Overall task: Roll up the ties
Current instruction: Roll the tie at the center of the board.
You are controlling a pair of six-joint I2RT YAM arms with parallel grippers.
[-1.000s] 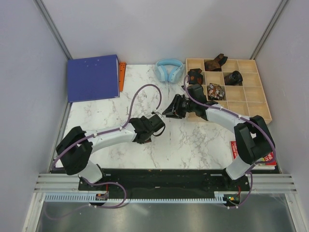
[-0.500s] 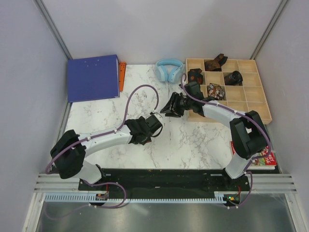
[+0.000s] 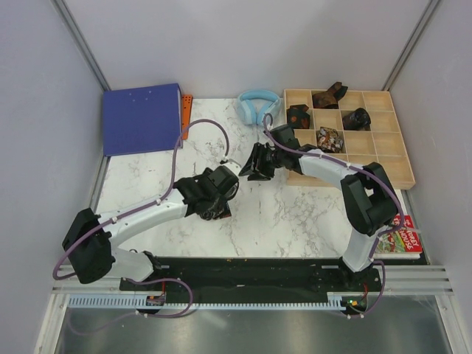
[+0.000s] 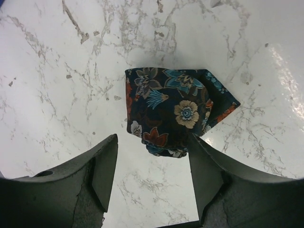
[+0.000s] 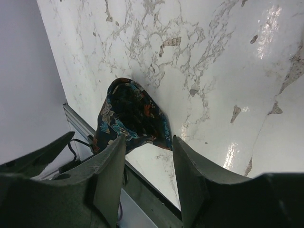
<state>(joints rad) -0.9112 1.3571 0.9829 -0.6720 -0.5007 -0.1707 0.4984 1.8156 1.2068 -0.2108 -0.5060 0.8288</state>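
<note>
I should pinch across the tie's flowered middle (image 4: 168, 110) next with my left gripper, layers together. Then the rolled tie can go in a compartment.
A rolled tie (image 4: 176, 110), dark with blue, red and cream flowers, lies loose on the marble table (image 3: 147, 173). In the left wrist view it sits just past the fingertips of my left gripper (image 4: 153, 147), which is open with only bare marble between its fingers (image 4: 102, 171). The right finger's tip overlaps the roll's edge. The right wrist view shows the same tie (image 5: 129, 116) beyond my right gripper (image 5: 149, 140), also open and holding nothing. From above, the left gripper (image 3: 221, 183) and right gripper (image 3: 253, 164) face each other mid-table and hide the roll.
A wooden tray (image 3: 383, 151) of compartments at the back right holds several rolled ties (image 3: 330, 139). Light-blue headphones (image 3: 258, 107) lie beside it. A blue binder (image 3: 142, 118) lies at the back left. A red book (image 3: 402, 240) sits by the right arm's base.
The right gripper has slid left, away from the tray's edge. The left arm has swung left at its elbow, its gripper shifting slightly back and left.
</note>
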